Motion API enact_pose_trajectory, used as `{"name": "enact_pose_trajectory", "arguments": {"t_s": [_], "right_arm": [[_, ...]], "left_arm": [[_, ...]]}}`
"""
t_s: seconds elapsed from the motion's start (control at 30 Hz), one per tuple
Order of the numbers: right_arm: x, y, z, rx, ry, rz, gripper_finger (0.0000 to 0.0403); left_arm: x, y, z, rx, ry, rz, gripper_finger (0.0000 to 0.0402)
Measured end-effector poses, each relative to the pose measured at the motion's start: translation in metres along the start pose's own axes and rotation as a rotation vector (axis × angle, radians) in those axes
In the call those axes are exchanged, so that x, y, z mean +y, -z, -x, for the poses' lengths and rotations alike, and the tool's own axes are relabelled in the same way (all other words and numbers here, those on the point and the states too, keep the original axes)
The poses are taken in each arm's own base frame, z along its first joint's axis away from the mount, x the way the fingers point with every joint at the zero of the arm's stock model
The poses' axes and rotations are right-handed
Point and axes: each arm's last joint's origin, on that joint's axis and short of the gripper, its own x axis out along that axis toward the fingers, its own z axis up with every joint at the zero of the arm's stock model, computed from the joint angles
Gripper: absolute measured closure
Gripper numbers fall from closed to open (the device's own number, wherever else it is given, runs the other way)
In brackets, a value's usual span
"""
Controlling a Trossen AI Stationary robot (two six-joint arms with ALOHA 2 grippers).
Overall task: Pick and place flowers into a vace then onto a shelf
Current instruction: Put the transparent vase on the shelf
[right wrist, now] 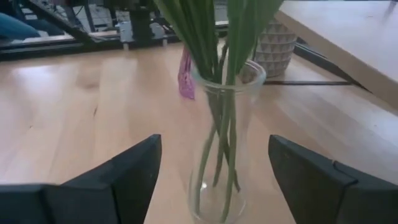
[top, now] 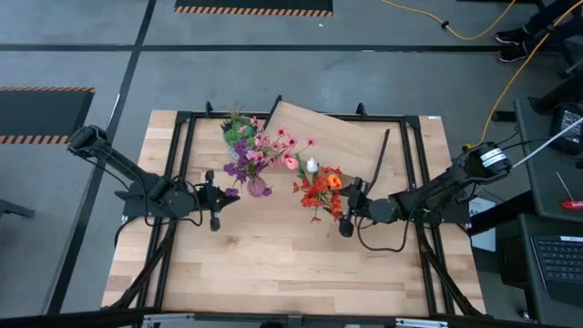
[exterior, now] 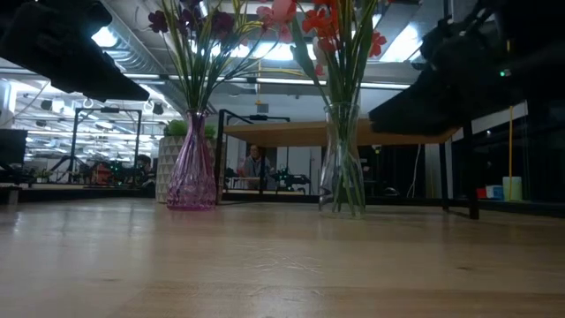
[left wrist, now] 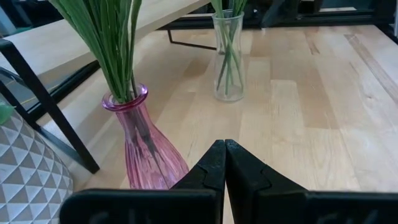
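Observation:
The robot's right gripper will next grab the clear glass vase by its side just below the vase's rim (right wrist: 225, 109), so that it can set the red and orange flowers onto the shelf.
A clear glass vase (right wrist: 225, 143) stands on the table holding flowers with red and orange blossoms (top: 319, 189); their green stalks (right wrist: 219, 118) rest inside it. My right gripper (right wrist: 214, 148) is open, its fingers still short of this vase. A pink ribbed vase (left wrist: 146, 149) with purple and pink flowers (top: 255, 150) stands to its left. My left gripper (left wrist: 224, 148) is shut and empty, just short of the pink vase. The shelf (top: 337, 137) stands behind both vases.
A spiky green plant in a white patterned pot (right wrist: 275, 50) stands by the shelf's left end, behind the pink vase. The shelf's black legs (left wrist: 43, 106) reach the table near the pot. Bare tabletop (top: 273, 264) lies toward the near edge.

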Motion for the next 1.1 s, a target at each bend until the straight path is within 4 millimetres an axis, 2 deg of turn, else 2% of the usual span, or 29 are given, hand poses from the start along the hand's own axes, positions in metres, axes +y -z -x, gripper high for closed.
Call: {"name": "enact_pose_trajectory", "arguments": {"t_s": [0.37, 0.67, 1.1], "right_arm": [[0.016, -0.005, -0.030, 0.005, 0.026, 0.127, 0.0106], [0.010, -0.001, -0.058, 0.036, 0.101, 0.113, 0.0106], [0.012, -0.009, -0.064, 0.014, 0.105, 0.106, 0.0111]], "left_arm": [[-0.001, 0.000, 0.000, 0.007, 0.023, 0.012, 0.0400], [-0.001, 0.001, 0.000, 0.014, 0.050, 0.025, 0.0400], [-0.001, 0.001, 0.000, 0.014, 0.050, 0.024, 0.0399]]}}
